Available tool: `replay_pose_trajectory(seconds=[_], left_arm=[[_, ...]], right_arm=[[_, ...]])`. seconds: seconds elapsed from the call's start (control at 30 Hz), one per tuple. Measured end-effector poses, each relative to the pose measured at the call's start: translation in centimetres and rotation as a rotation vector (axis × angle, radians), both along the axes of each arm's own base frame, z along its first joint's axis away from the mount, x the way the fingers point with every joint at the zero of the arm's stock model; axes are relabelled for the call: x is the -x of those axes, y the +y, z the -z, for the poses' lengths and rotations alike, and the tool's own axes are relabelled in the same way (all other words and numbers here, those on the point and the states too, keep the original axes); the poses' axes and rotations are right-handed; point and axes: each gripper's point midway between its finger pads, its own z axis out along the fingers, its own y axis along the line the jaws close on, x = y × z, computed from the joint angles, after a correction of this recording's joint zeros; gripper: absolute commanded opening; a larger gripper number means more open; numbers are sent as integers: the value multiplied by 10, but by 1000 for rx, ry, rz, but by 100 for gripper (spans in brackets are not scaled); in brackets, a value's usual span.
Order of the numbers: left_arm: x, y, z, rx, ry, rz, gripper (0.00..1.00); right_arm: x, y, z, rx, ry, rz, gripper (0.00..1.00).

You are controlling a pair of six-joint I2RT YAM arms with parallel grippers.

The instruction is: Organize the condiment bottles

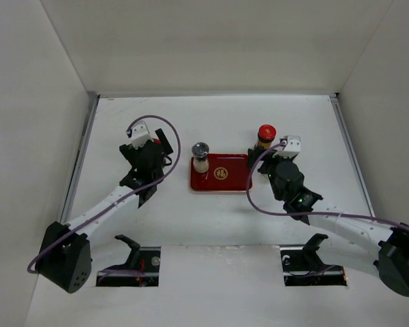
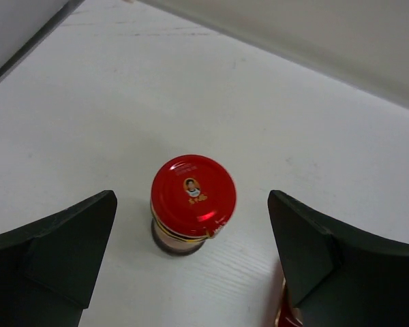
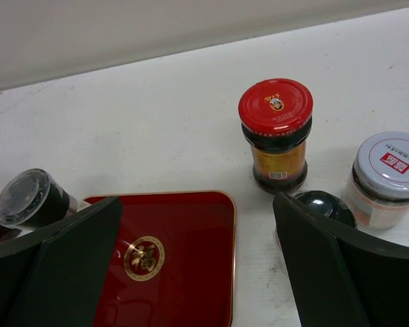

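I am not ready to close yet, because my fingers are above the red cap in the left wrist view. I should lower my left gripper first, then close it on the cap.
A red-capped jar (image 2: 193, 201) stands upright on the table between the open fingers of my left gripper (image 2: 191, 211), untouched; in the top view my left gripper (image 1: 162, 146) hides it. A grey-capped jar (image 1: 200, 157) stands on the red tray's left end and also shows in the right wrist view (image 3: 31, 197). My right gripper (image 3: 198, 201) is open and empty over the tray's right edge (image 3: 228, 231). Beyond it stand a red-capped dark jar (image 3: 275, 133), a white-capped jar (image 3: 388, 177) and a dark-capped jar (image 3: 324, 206) half behind the right finger.
The flat red tray (image 1: 232, 178) with a gold emblem lies at the table's middle. The red-capped dark jar (image 1: 266, 134) stands just behind its right end. White walls enclose the table on three sides. Two cutouts with black holders sit by the arm bases.
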Motion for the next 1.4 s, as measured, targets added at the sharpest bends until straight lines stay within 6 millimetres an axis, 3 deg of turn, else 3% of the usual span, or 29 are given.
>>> replay_pose_trajectory(seconds=[0.2, 0.3, 0.7, 0.83, 0.93, 1.13, 1.27, 1.4], left_arm=[[-12, 8, 62, -45, 169, -25, 95], [-15, 8, 81, -62, 224, -22, 91], [-29, 15, 83, -31, 219, -42, 43], [-27, 10, 84, -36, 216, -32, 34], [-12, -5, 83, -42, 193, 11, 31], [49, -38, 81, -69, 170, 179, 31], [77, -40, 62, -68, 112, 220, 31], [93, -46, 45, -61, 54, 246, 31]], right_arm=[[-1, 1, 3, 6, 6, 0, 100], [-1, 1, 5, 9, 11, 0, 100], [-2, 3, 11, 23, 26, -2, 100], [-2, 3, 13, 27, 29, -2, 100], [-2, 3, 12, 26, 28, -2, 100], [-2, 3, 11, 24, 26, -2, 100], [-2, 3, 13, 27, 29, -2, 100], [-2, 3, 13, 26, 29, -2, 100]])
